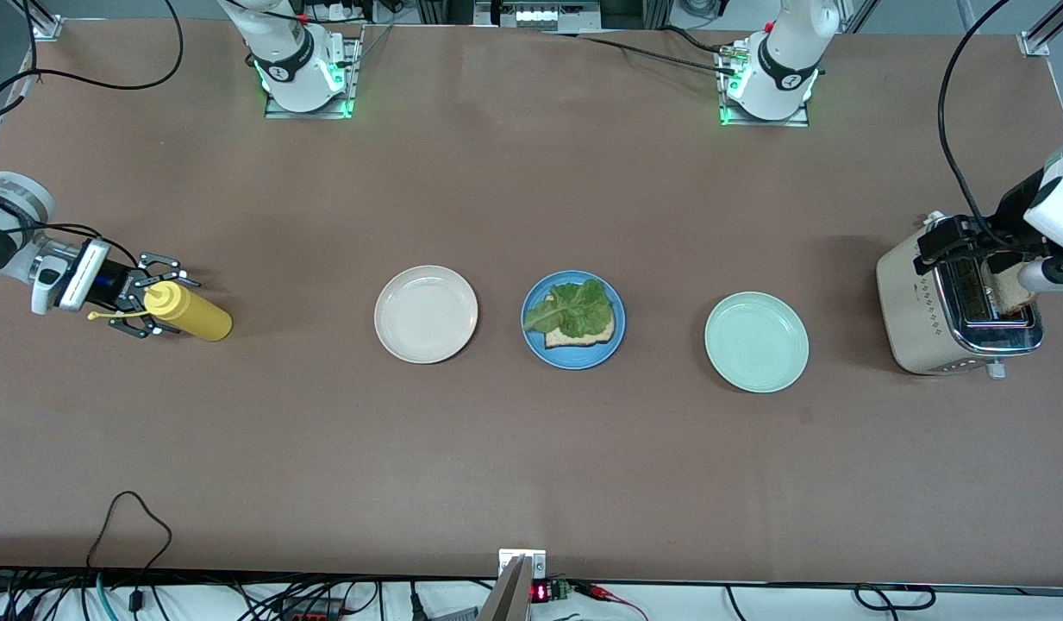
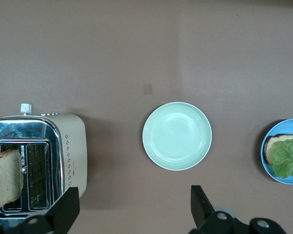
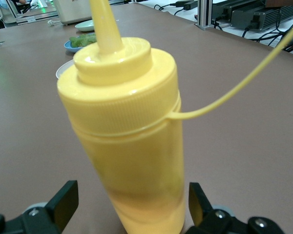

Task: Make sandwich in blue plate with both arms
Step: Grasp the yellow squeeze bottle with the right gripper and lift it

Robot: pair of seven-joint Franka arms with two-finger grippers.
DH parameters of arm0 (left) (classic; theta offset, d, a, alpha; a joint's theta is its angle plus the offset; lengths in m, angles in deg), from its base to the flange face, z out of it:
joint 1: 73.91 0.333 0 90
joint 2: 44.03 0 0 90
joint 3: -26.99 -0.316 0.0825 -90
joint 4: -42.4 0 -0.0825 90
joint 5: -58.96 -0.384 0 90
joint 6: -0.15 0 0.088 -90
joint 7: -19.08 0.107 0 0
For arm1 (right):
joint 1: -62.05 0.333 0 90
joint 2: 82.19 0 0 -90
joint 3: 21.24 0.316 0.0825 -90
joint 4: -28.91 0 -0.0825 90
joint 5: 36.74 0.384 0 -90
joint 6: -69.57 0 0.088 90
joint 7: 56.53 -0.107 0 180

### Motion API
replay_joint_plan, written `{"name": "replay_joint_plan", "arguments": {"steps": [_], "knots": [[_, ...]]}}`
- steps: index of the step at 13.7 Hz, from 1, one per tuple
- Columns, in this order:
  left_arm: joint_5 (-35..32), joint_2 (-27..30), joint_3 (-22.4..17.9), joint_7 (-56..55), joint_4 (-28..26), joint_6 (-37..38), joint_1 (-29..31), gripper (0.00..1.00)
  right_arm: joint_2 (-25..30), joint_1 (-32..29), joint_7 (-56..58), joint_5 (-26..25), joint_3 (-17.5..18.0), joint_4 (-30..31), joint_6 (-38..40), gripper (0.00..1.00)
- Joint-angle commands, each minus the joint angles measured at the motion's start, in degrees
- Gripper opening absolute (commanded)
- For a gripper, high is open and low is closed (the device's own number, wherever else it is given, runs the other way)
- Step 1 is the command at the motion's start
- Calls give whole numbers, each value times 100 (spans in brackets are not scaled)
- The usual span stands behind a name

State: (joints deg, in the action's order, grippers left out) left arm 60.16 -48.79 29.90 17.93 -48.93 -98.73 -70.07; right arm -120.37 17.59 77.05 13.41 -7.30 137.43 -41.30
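My right gripper grabs the yellow squeeze bottle by its body below its cap (image 1: 202, 319) next, for saucing the lettuce on the blue plate (image 1: 572, 364).
The blue plate (image 1: 572, 364) sits mid-table and holds one bread slice (image 1: 583, 338) with a ruffled green lettuce leaf (image 1: 574, 309) on top; it also shows in the left wrist view (image 2: 282, 125). A second bread slice (image 1: 1009, 291) stands in a slot of the toaster (image 1: 919, 302) and shows in the left wrist view (image 2: 6, 178). My left gripper (image 1: 949, 241) is open and empty in the air over the toaster's edge (image 2: 134, 209). My right gripper (image 1: 147, 302) is open, with its fingers on either side of a yellow squeeze bottle (image 3: 127, 131) and apart from it.
A cream-white plate (image 1: 426, 314) lies beside the blue plate toward the right arm's end. A pale green plate (image 1: 756, 341) lies beside it toward the left arm's end, next to the toaster. The yellow bottle (image 1: 190, 312) stands near the right arm's end of the table.
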Motion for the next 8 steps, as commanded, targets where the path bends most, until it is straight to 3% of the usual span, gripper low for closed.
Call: {"name": "replay_joint_plan", "arguments": {"steps": [1, 6, 7, 8], "knots": [[127, 37, -9, 81, 10, -26, 11, 100, -102, -124, 80, 100, 135, -85, 92, 100], [127, 37, -9, 107, 10, -87, 20, 100, -102, -89, 71, 135, 214, -85, 75, 100], [127, 37, -9, 107, 10, -96, 20, 100, -93, -89, 71, 135, 240, -85, 57, 97], [127, 37, -9, 107, 10, -122, 20, 100, -93, -80, 62, 127, 249, -94, 40, 79]]}}
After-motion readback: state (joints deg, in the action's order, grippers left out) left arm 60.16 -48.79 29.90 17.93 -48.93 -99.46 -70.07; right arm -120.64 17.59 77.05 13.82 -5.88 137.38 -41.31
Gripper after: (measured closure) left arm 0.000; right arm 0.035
